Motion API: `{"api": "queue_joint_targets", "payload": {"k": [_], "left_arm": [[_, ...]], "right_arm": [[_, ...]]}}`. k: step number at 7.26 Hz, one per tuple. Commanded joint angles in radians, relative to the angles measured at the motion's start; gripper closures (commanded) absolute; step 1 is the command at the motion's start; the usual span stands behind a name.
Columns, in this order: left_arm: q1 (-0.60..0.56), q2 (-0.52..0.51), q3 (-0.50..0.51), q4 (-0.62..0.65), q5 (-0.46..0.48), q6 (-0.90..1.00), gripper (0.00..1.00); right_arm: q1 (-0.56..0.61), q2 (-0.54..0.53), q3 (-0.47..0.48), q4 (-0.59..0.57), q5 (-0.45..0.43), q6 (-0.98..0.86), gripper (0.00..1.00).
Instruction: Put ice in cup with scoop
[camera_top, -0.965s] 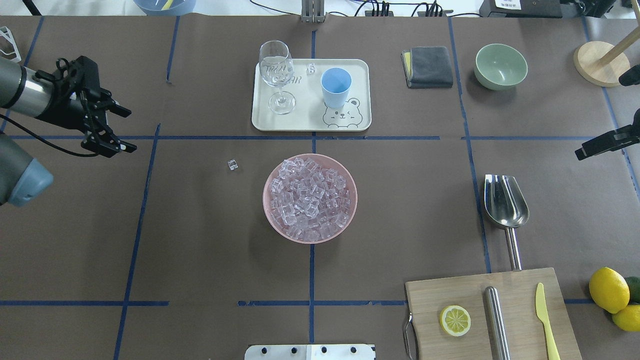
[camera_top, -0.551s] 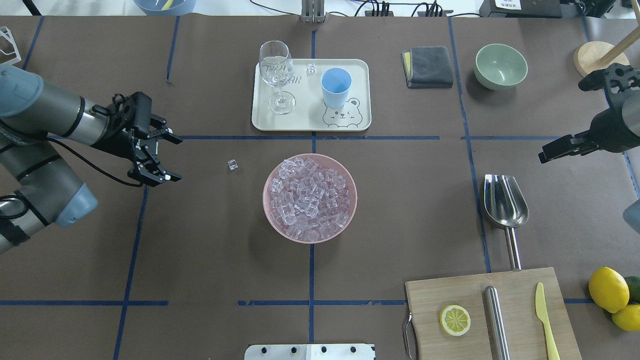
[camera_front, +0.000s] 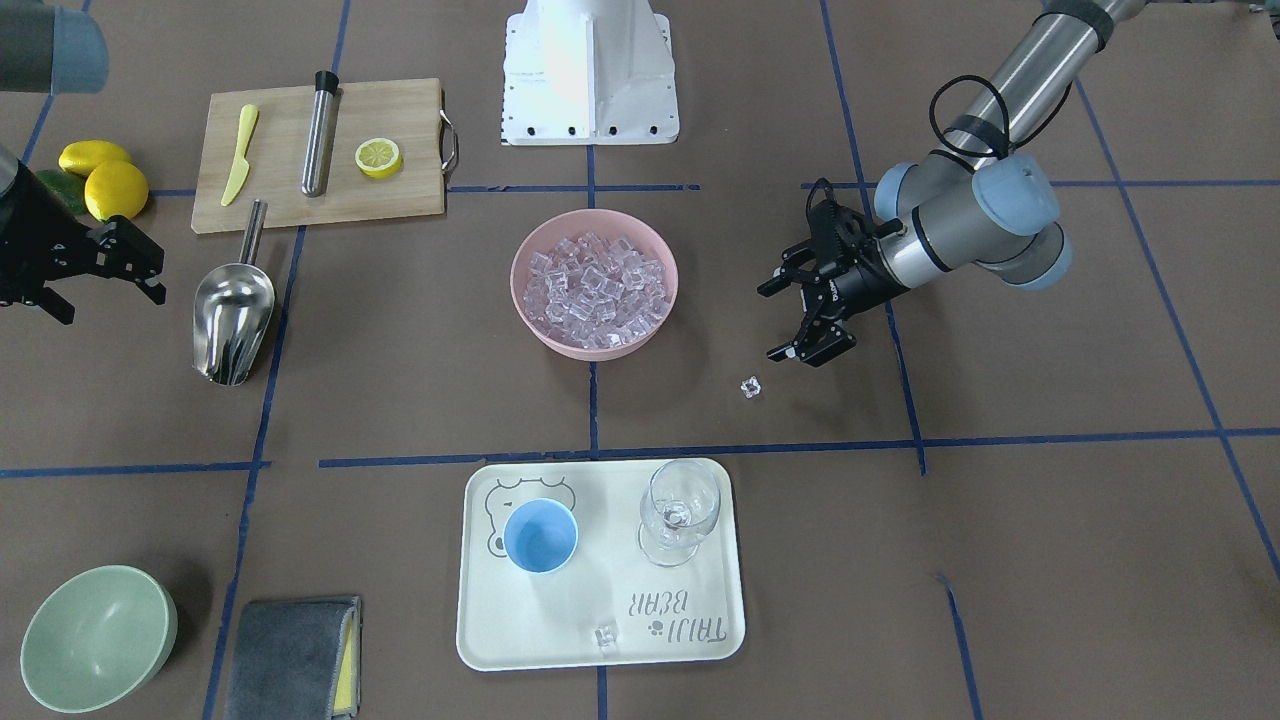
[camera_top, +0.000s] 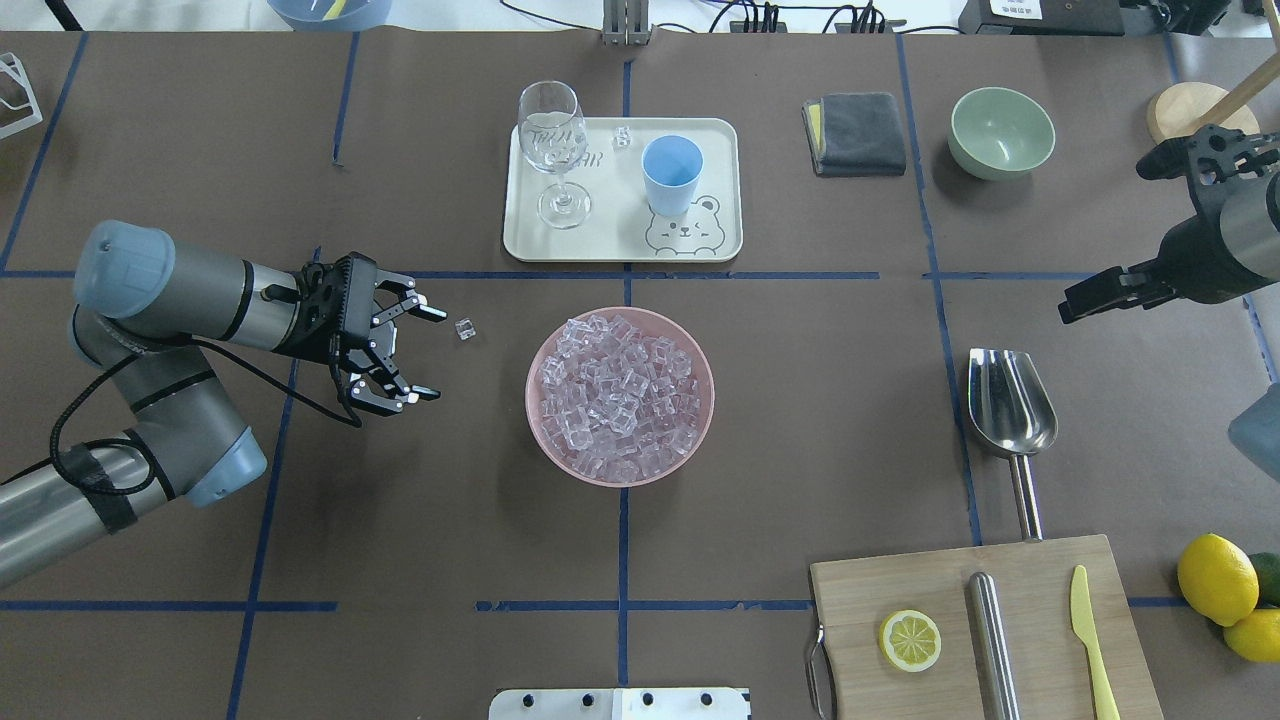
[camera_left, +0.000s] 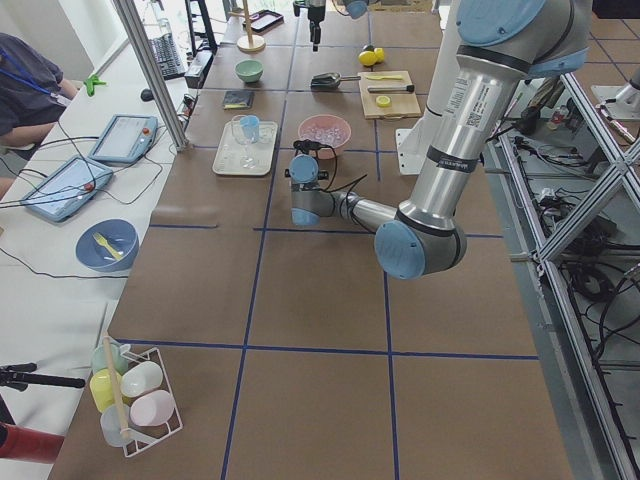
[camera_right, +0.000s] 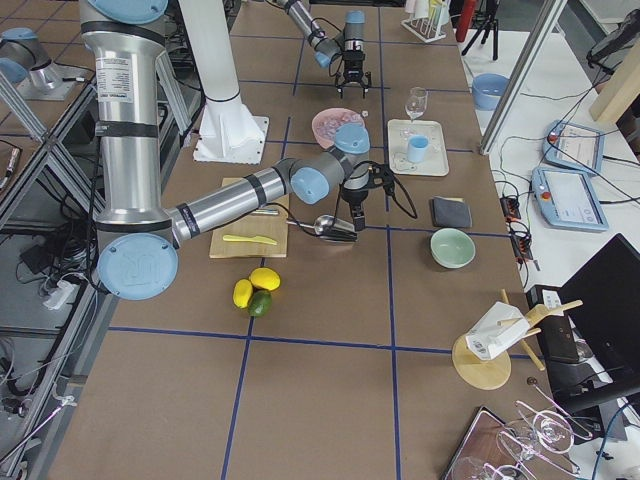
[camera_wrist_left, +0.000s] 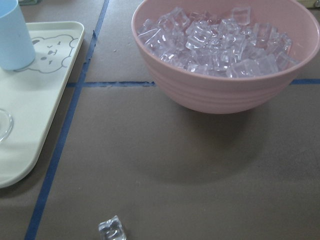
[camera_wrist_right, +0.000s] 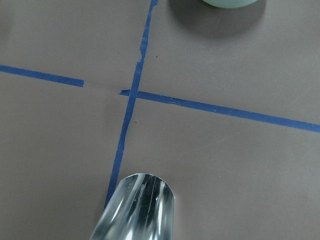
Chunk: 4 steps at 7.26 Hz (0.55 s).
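I need to grab the scoop next with my right gripper by its slim straight handle (camera_front: 253, 232), because the scoop's steel bowl (camera_front: 233, 322) is wide and rounded.
The steel scoop (camera_top: 1010, 400) lies on the table at the right, handle toward the cutting board; its mouth shows in the right wrist view (camera_wrist_right: 137, 210). The ice (camera_top: 620, 395) fills a pink bowl (camera_top: 700, 440) at the centre. One stray cube (camera_top: 465, 329) lies left of the bowl, another (camera_top: 622, 137) lies on the tray. The light-blue cup (camera_top: 671, 175) stands upright on the tray. My left gripper (camera_top: 435, 353) is open and empty, just left of the stray cube. My right gripper (camera_front: 110, 300) is open and empty, hovering beyond the scoop's mouth.
The tray (camera_top: 520, 230) also holds a stemmed glass (camera_top: 552, 150). A grey cloth (camera_top: 855, 133) and a green bowl (camera_top: 1001, 132) sit at the far right. A cutting board (camera_top: 870, 590) with a lemon half, steel cylinder and yellow knife is at the near right, beside the lemons (camera_top: 1217, 578).
My left arm has swung right and down, bringing its open gripper up to the stray cube. My right gripper has moved left into view, toward the scoop.
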Motion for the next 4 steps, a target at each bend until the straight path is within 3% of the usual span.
{"api": "queue_joint_targets", "payload": {"k": [1, 4], "left_arm": [[0.044, -0.029, 0.018, -0.033, 0.067, -0.024, 0.01], [0.125, -0.047, 0.021, -0.047, 0.125, -0.072, 0.01]], "right_arm": [[-0.004, 0.002, 0.002, 0.000, -0.001, 0.020, 0.00], [-0.004, 0.002, 0.003, 0.000, 0.001, 0.029, 0.00]]}}
